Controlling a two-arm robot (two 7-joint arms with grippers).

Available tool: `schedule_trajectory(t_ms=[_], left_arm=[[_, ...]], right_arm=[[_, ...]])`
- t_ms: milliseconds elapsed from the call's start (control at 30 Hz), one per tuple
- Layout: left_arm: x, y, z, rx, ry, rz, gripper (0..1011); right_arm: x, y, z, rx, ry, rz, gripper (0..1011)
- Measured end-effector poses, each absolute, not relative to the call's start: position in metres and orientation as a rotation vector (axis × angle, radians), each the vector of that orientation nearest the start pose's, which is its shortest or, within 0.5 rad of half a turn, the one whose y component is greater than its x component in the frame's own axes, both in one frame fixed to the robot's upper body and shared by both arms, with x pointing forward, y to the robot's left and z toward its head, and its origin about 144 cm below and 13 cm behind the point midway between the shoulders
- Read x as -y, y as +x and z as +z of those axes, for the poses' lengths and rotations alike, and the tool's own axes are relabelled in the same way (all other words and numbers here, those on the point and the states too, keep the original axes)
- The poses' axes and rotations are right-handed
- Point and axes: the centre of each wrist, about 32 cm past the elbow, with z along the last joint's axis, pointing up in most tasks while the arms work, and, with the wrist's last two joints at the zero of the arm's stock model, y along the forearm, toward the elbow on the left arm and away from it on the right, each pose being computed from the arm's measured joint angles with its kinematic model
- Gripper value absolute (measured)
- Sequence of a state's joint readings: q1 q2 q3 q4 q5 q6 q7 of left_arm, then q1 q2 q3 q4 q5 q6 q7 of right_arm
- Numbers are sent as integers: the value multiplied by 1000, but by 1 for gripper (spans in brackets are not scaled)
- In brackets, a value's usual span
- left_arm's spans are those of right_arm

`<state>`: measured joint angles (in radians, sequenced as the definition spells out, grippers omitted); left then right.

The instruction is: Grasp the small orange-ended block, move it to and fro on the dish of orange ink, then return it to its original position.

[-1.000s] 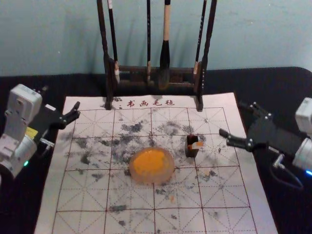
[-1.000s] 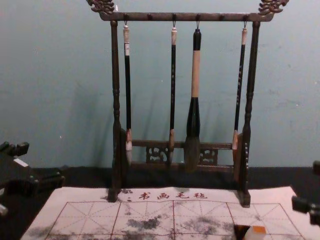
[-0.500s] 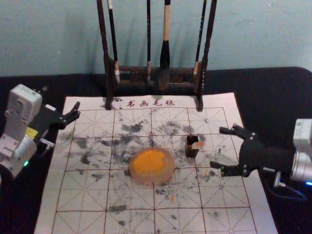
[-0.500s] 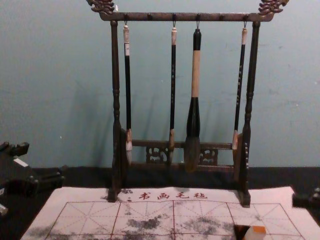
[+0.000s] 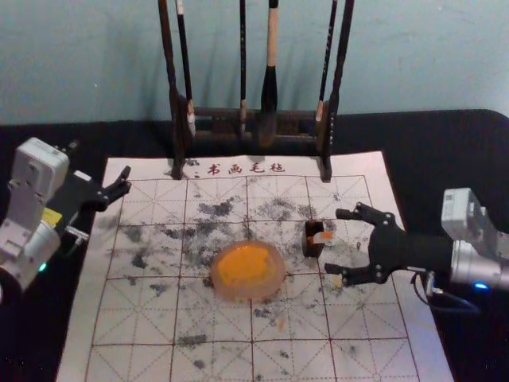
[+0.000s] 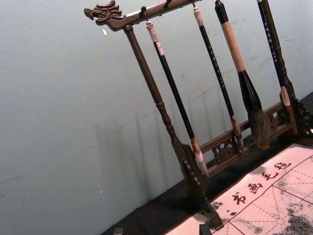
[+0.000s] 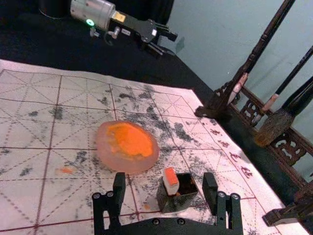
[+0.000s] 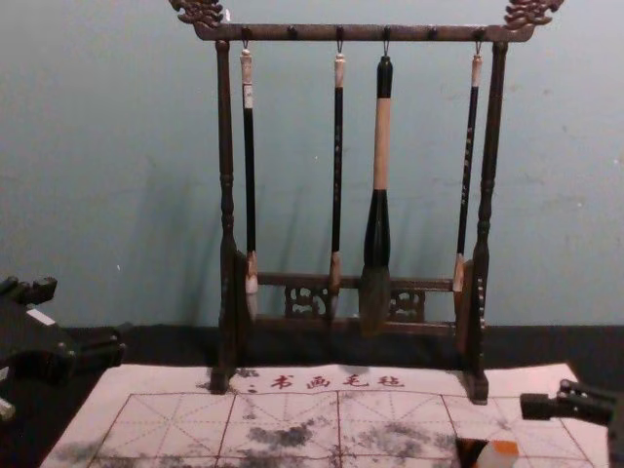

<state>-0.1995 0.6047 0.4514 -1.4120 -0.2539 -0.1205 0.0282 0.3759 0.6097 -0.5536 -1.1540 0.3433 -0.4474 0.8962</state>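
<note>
I will next grab the small block with my right gripper by its orange-topped end, so that I can rub it on the dish of orange ink.
My right gripper stands open just to the right of a small dark box, from which the orange-ended block leans out. In the right wrist view, the block rests tilted in the box, between the spread fingers of the right gripper but farther out. The dish of orange ink sits left of the box on the mat. Parked at the left edge is my left gripper, open. In the chest view the block's orange end shows at the bottom.
A dark wooden rack with hanging brushes, including a large one, stands behind the gridded mat. Bare ink-stained mat lies in front of the dish and box. The black table covering surrounds the mat.
My right gripper has moved leftward from the right edge, over the mat and closer to the box, turning until its fingers point left. The left arm, box, block and dish have stayed still.
</note>
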Motion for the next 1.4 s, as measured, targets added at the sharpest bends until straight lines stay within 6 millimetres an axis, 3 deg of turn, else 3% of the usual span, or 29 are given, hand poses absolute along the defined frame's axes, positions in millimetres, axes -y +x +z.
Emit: schedule_trajectory(t_ms=[500,1200,1400], left_arm=[[-310,489,1140,285,304,1248,1001],[-310,489,1140,285,304,1248,1001],[-310,489,1140,285,305,1248,1001]], right_arm=[[327,547,1122,270,-271,-376,1003],[323,550,1122,271,-274,-375,1003],[323,550,1122,271,-274,-376,903]])
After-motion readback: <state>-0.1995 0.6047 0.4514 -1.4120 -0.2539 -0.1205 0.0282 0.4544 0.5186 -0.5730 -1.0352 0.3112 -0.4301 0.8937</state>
